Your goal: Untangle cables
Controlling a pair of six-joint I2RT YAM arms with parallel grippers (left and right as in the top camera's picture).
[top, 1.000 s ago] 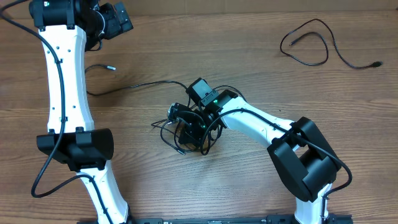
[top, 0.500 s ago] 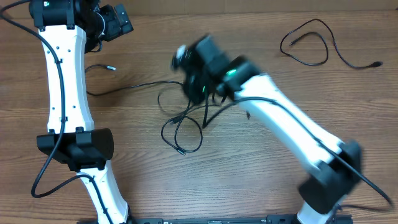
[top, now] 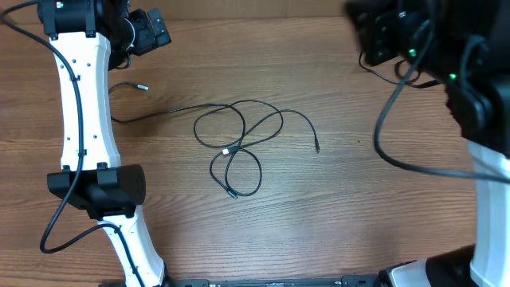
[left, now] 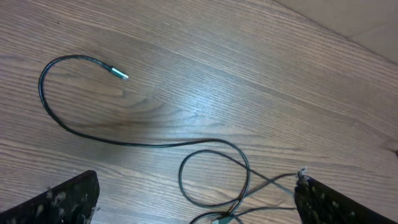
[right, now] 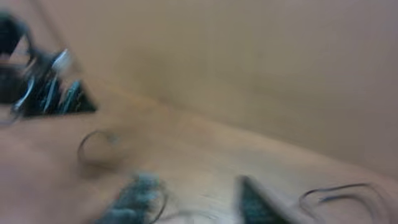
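My right gripper will next grab the single piece of the black cable at the outer loop near the end with the dark plug. This is to untangle it from the long cord.
Several thin black cables (top: 239, 147) lie in loose crossing loops at the middle of the table. One long cord runs left from them, passes behind the left arm and ends in a silver plug tip (top: 142, 87). The left wrist view shows that tip (left: 118, 73) and one loop (left: 214, 180). My left gripper (top: 150, 32) hangs open at the far left, high over the cord (left: 198, 186), holding nothing. My right gripper (top: 381, 36) is raised at the far right, blurred. In its wrist view the fingers (right: 134, 199) stand apart with cable on the wood between them.
Another black cable (top: 398, 77) lies at the far right, mostly hidden behind the raised right arm; a loop of it (right: 336, 193) shows in the right wrist view. The left arm's white links (top: 84, 104) stretch along the table's left side.
The right gripper was shut in the tangle, lifted it, then let go and swung up to the far right. The cables dropped and spread into wider loops. The left arm has not moved.
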